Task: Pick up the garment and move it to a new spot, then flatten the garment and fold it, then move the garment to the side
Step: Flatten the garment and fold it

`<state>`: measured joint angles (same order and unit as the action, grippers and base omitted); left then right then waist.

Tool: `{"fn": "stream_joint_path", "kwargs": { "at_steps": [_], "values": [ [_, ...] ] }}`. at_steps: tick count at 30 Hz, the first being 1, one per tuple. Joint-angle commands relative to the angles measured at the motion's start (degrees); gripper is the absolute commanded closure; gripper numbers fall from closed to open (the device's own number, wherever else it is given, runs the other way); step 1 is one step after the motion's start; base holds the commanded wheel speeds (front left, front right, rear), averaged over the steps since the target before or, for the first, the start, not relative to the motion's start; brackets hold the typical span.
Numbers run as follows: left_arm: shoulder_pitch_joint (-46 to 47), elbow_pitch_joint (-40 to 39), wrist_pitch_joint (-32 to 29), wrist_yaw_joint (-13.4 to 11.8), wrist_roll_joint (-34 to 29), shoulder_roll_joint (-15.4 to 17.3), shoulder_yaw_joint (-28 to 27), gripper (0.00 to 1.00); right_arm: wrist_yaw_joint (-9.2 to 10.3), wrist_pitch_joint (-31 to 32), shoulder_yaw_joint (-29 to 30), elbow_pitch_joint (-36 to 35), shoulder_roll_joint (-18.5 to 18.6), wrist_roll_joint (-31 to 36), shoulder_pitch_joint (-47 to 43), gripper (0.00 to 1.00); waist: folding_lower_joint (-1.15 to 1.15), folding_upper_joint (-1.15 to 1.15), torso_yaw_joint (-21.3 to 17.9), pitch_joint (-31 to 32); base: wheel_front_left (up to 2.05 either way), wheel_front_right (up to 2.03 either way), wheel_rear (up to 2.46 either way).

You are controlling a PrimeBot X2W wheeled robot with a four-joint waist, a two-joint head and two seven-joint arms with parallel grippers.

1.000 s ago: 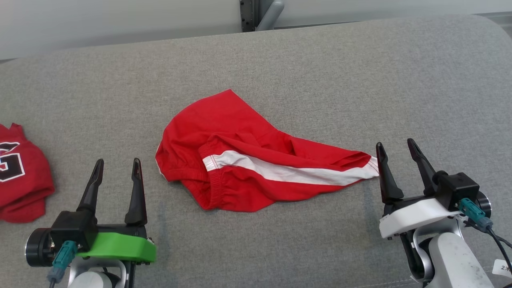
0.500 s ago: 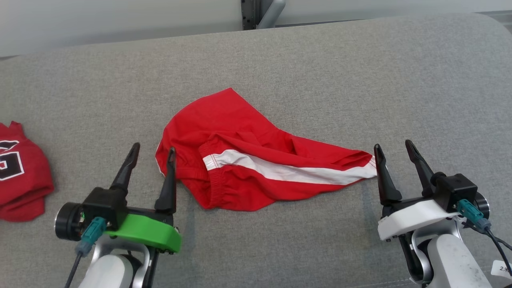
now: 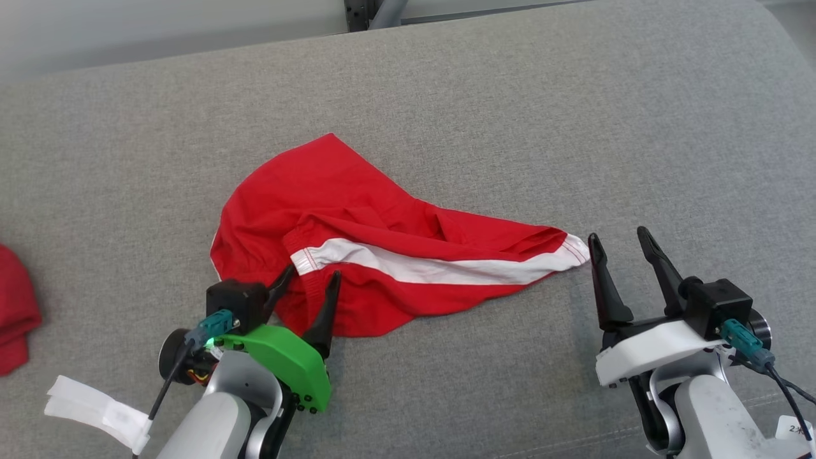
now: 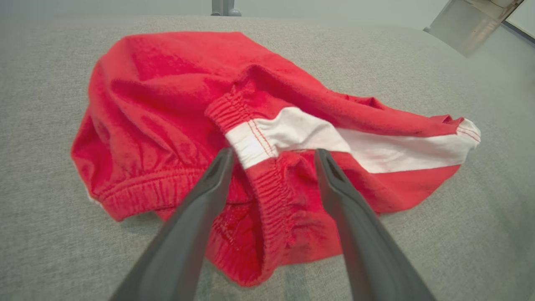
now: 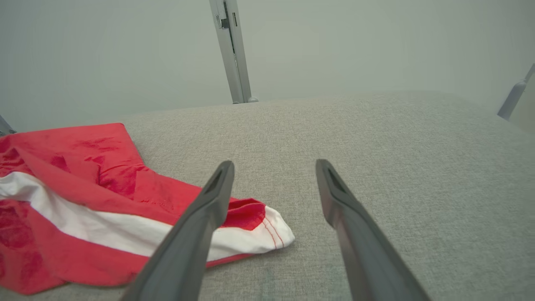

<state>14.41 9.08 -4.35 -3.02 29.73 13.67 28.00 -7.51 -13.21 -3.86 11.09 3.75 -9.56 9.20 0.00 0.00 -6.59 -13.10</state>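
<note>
I will next grip the red shorts [image 3: 382, 214] by the leg hem's corner [image 3: 574, 252] with my right gripper, to spread them flat.
The garment [image 3: 357, 229] is a pair of red shorts with a white side stripe, lying crumpled on the grey padded surface [image 3: 510, 115]. My left gripper [image 3: 312, 273] stands open over its elastic waistband, one finger on each side of the stripe's end [image 4: 255, 142]. In the left wrist view the left gripper [image 4: 273, 152] hovers just above the garment [image 4: 159, 104]. My right gripper [image 3: 617, 237] is open just right of the leg hem, holding nothing. In the right wrist view the right gripper [image 5: 273, 165] has the garment's hem [image 5: 267, 230] by its left finger.
Another red garment [image 3: 16, 312] lies at the left edge of the surface. A white strap [image 3: 95, 408] hangs by my left forearm. A metal post [image 5: 232, 50] stands behind the surface's far edge. Bare grey surface stretches to the right and far side.
My left gripper has moved right and forward, from beside the shorts to over their waistband. The head camera has shifted right. The right gripper has stayed put.
</note>
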Motion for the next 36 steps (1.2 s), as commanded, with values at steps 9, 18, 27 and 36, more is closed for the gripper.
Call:
{"fn": "stream_joint_path", "kwargs": {
  "at_steps": [9,18,27,36],
  "values": [
    [2.0,1.2,0.9,0.3,0.5,0.4,-0.5,0.00,0.04,-0.7,0.7,0.6,-0.3,-0.2,0.5,0.00,0.00,0.00,-0.9,-1.1,0.00,0.00,0.00],
    [2.2,-1.5,0.5,-0.1,-0.3,1.5,0.2,1.00,0.04,-0.7,1.1,1.9,0.1,0.0,2.2,0.00,0.00,0.00,0.0,-2.0,0.00,0.00,0.00],
    [2.6,-5.0,-0.3,-0.6,-1.3,2.3,1.0,1.00,0.04,1.5,-0.5,8.3,3.3,-1.1,5.9,0.00,0.00,0.00,1.9,-3.9,0.00,0.00,0.00],
    [2.9,-5.4,0.2,-0.9,-1.7,1.9,1.9,1.00,0.04,4.2,-4.7,16.5,5.6,-4.1,9.1,0.58,0.00,0.00,3.7,-5.3,0.00,0.00,0.00]
  ]
}}
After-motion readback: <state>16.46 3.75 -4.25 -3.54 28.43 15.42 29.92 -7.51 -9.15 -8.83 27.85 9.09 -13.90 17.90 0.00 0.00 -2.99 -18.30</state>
